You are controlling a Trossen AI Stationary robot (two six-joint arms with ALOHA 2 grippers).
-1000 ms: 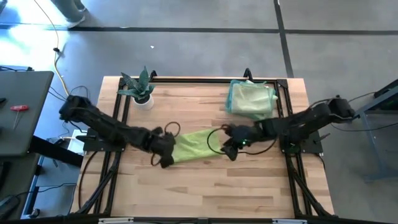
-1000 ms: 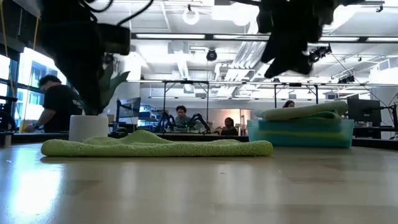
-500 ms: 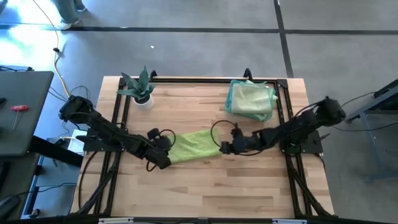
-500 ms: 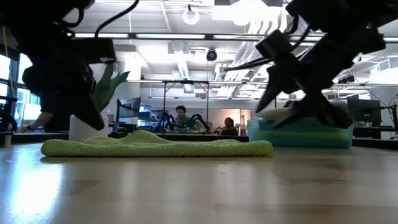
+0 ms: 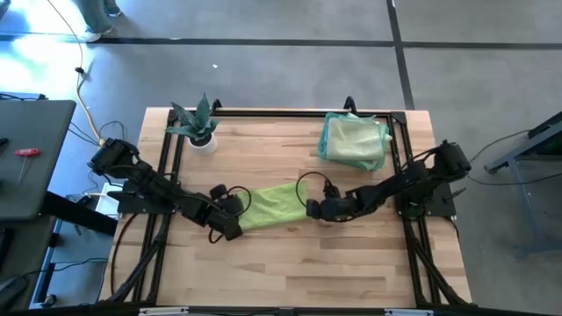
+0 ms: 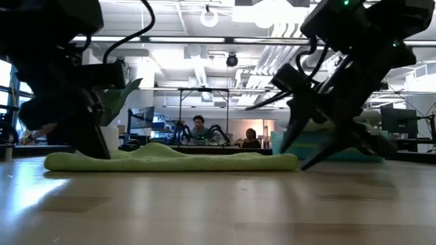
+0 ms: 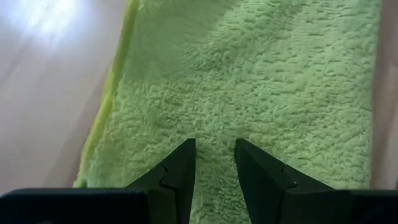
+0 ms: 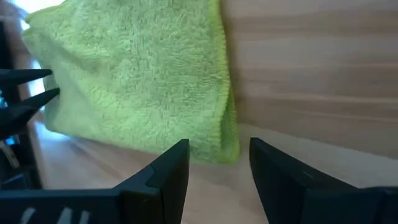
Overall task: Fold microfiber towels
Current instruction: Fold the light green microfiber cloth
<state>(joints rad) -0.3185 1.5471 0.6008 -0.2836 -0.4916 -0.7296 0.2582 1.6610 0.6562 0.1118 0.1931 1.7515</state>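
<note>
The lime green microfiber towel can be folded over onto its opposite end (image 8: 65, 102) once my right gripper has it by its hemmed corner (image 8: 222, 149), so my right gripper should grab it there next.
A lime green microfiber towel (image 5: 274, 204) lies flat on the wooden table as a strip running left to right, with a low hump in its middle (image 6: 158, 150). My left gripper (image 7: 214, 149) is open, low over the towel's left end (image 5: 243, 213), slanting down. My right gripper (image 8: 219, 149) is open at the towel's right end, its fingers on either side of the near right corner (image 8: 229, 148). In the low view my left gripper (image 6: 92, 146) and my right gripper (image 6: 306, 155) reach down to the towel's two ends. My left gripper has its fingers (image 7: 183, 155) slanting down over the top of the towel's left end (image 7: 214, 118); whether they touch the pile I cannot tell. My right gripper slants down from the table's right toward the right edge (image 8: 225, 93); whether it touches I cannot tell.
A stack of folded towels (image 5: 354, 139) sits at the far right of the table. A spiky green plant in a white pot (image 5: 198, 127) stands at the far left. A black frame (image 5: 281, 112) runs along the far edge and both sides. Bare wood (image 5: 281, 263) lies toward the near edge.
Both grippers have come down from above the table onto the two ends of the lime green towel. My right gripper has also rolled about its own line as it sank. The towel has stayed where it was.
</note>
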